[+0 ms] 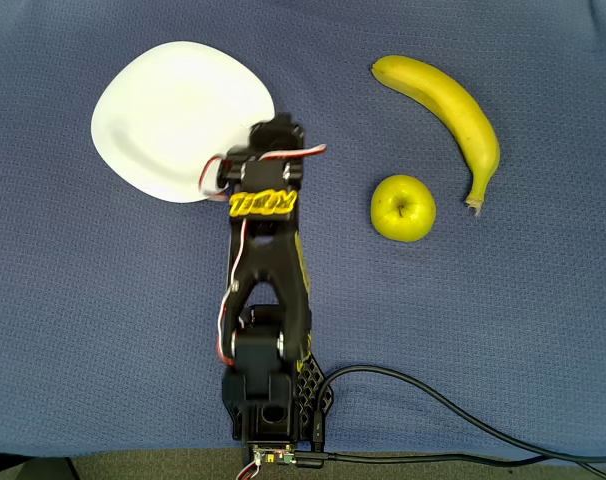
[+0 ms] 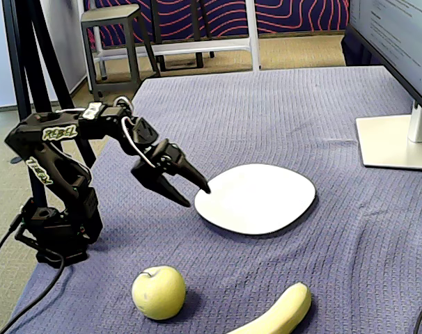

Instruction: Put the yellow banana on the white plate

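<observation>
My gripper grabs the yellow banana by its curved middle next, to set the banana on the white plate.
The yellow banana lies curved on the blue cloth at the upper right of the overhead view, stem end toward the apple; its tip shows at the bottom edge of the fixed view. The white plate sits at the upper left, empty. My black gripper hangs open at the plate's near-left rim, fingers pointing down at the rim with nothing between them. It is far from the banana. From overhead the arm's wrist overlaps the plate's lower right edge and hides the fingertips.
A yellow-green apple rests just below the banana. A monitor foot stands on the table's far right in the fixed view. Black cables trail from the arm's base. A stool stands beyond the table.
</observation>
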### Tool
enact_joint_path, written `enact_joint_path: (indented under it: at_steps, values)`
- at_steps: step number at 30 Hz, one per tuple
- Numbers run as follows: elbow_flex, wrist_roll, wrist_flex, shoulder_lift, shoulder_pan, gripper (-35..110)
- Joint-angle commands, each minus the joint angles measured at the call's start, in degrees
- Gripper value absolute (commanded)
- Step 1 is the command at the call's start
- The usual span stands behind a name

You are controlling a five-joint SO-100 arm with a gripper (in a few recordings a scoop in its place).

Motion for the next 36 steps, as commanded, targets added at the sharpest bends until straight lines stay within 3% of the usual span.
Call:
enact_joint_path:
  at_steps: [1,14,27,36]
  values:
    - [-11.1,5.7,-1.3,-8.0,3.9,17]
    - [-28.9,38.1,1.5,-26.4,12.0,27]
    - [-44.8,54.3,-0.6,-40.8,19.9,26]
    - [-52.5,65.2,6.2,-48.1,20.9,32]
